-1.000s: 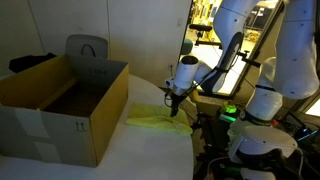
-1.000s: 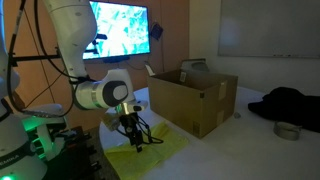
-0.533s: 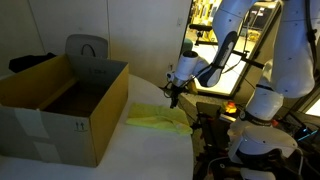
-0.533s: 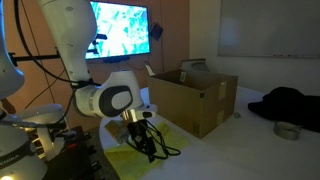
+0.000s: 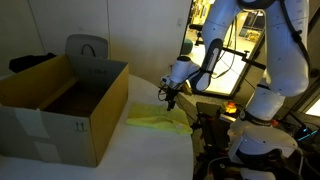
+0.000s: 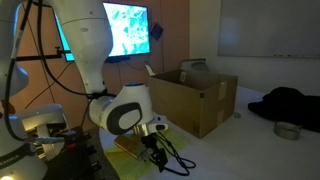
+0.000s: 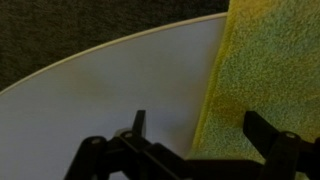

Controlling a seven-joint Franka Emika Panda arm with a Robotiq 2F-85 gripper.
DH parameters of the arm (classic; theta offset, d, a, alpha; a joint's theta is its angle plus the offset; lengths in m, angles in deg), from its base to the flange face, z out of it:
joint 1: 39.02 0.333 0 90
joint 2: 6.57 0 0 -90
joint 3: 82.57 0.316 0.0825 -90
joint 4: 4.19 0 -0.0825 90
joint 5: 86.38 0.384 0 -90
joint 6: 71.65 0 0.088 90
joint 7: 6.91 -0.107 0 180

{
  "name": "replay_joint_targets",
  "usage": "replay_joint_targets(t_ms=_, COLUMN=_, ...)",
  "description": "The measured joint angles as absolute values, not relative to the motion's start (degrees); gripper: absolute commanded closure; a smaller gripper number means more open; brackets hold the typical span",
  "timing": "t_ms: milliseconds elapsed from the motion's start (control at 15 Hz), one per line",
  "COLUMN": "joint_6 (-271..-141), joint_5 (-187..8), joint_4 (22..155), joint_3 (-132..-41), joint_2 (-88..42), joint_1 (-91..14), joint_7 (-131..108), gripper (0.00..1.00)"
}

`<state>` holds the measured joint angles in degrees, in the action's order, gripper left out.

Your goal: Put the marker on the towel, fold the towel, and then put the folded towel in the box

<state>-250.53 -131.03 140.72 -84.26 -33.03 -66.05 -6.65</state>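
The robot should next pinch the towel's edge [image 5: 172,109] on the side away from the box [image 5: 60,100] with its gripper, to fold the towel over itself.
The yellow-green towel [image 5: 152,120] lies flat on the white table next to the brown cardboard box [image 5: 60,100]. Both also show in the other exterior view, the towel [image 6: 128,160] and the box [image 6: 190,100]. My gripper [image 5: 167,97] hangs just above the towel's edge on the side away from the box. In the wrist view my gripper [image 7: 200,135] is open and empty, with one finger over bare table and the other over the towel [image 7: 270,60]. The marker is not visible in any view.
The round table edge [image 7: 110,52] runs close behind the gripper, with dark carpet beyond it. A black garment [image 6: 290,100] and a small round dish [image 6: 287,130] lie beyond the box. A grey chair [image 5: 87,48] stands behind the box.
My arm has swung and the gripper has shifted a little down and sideways over the towel's edge. The towel and box have not moved.
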Motion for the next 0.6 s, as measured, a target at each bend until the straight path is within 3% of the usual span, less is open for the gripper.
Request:
replay_joint_targets(t_ms=133, joint_6=-249.8, joint_5=-130.0, joint_4=139.1, joint_3=-80.1, joint_2=-35.0, joint_1=-69.5, joint_7=-4.4, gripper=0.0)
replay_joint_targets(t_ms=200, joint_6=-249.2, joint_5=-129.8, joint_4=138.3, joint_3=-78.4, joint_2=-35.8, joint_1=-71.1, joint_7=-3.5, gripper=0.16)
replay_joint_targets(t_ms=267, joint_6=-248.3, joint_5=-129.7, joint_4=137.5, joint_3=-76.9, joint_2=-36.3, joint_1=-72.4, joint_7=-2.8, gripper=0.26)
replay_joint_targets(t_ms=600, joint_6=-245.8, joint_5=-118.2, joint_4=135.3, joint_3=-75.4, joint_2=-37.0, joint_1=-72.7, joint_7=7.7, gripper=0.64)
